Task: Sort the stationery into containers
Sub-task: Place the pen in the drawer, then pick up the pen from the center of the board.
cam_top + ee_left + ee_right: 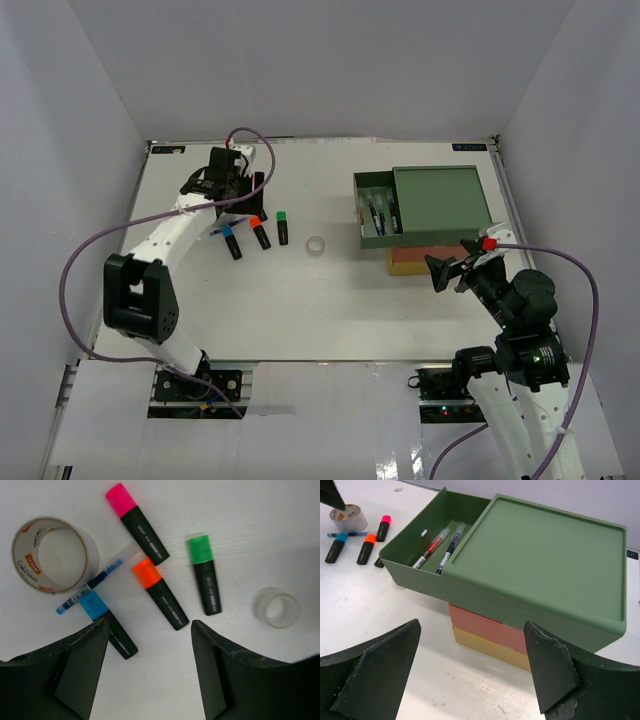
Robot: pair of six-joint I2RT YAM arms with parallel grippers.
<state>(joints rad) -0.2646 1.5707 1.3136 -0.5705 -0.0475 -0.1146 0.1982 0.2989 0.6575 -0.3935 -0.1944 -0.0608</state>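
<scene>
The left gripper grabs the blue pen by its dark body (93, 583) next, which leaves the pen's clear cap free to enter the green tray.
My left gripper (243, 196) (148, 630) is open and empty, hovering above the highlighters. Below it lie the pink (137, 522), orange (160, 592) (260, 232), green (205, 572) (283, 227) and blue (107, 622) (232, 240) highlighters and a thin blue pen (90, 587). A white tape roll (52, 555) and a small clear roll (276, 608) (317, 245) lie beside them. The drawer stack (440, 200) has its green top tray (410, 555) pulled out, with several pens (442, 547) inside. My right gripper (452, 270) (472, 630) is open and empty, facing the orange-red (485, 625) and yellow (490, 647) drawers.
White walls enclose the table on three sides. The left arm's purple cable (100, 240) loops over the left side. The drawer stack stands at the right back, close to the right wall.
</scene>
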